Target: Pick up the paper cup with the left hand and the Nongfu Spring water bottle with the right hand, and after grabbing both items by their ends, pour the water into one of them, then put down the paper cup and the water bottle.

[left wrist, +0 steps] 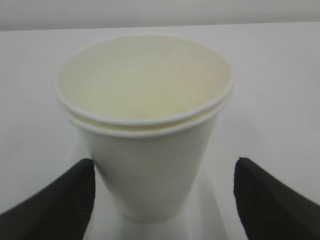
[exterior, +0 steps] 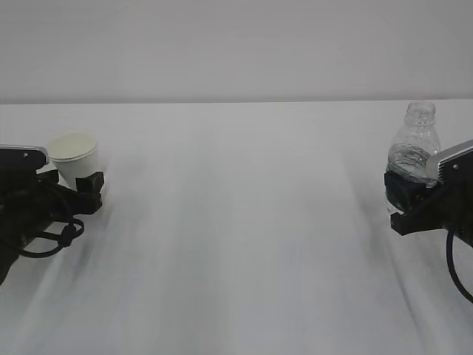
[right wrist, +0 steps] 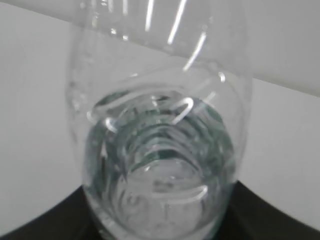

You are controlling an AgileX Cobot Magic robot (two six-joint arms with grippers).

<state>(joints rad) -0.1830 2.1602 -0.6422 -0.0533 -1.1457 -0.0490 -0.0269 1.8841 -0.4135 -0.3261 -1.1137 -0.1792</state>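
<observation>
The paper cup is wide at its rim [exterior: 74, 157] and gets narrower below, so my left gripper next needs to grab its narrower lower half [exterior: 72, 176] to pick it up.
The paper cup [exterior: 74, 154] stands upright on the table at the far left; its rim [left wrist: 145, 120] shows a doubled edge. My left gripper [exterior: 80, 180] is open around its lower half. The left finger [left wrist: 70, 200] lies close against the cup wall, and the right finger [left wrist: 267, 200] stands well clear of it. At the far right, my right gripper [exterior: 404, 198] is shut on the lower body of the Nongfu Spring water bottle [exterior: 414, 144], which is upright and capless. Water [right wrist: 160, 195] fills its lower part. The bottle's base is hidden behind the gripper.
The white table [exterior: 236, 222] stretches between the two arms, with a pale wall behind its far edge. A black cable [exterior: 454, 270] hangs from the right arm, and cables loop under the left arm [exterior: 52, 237].
</observation>
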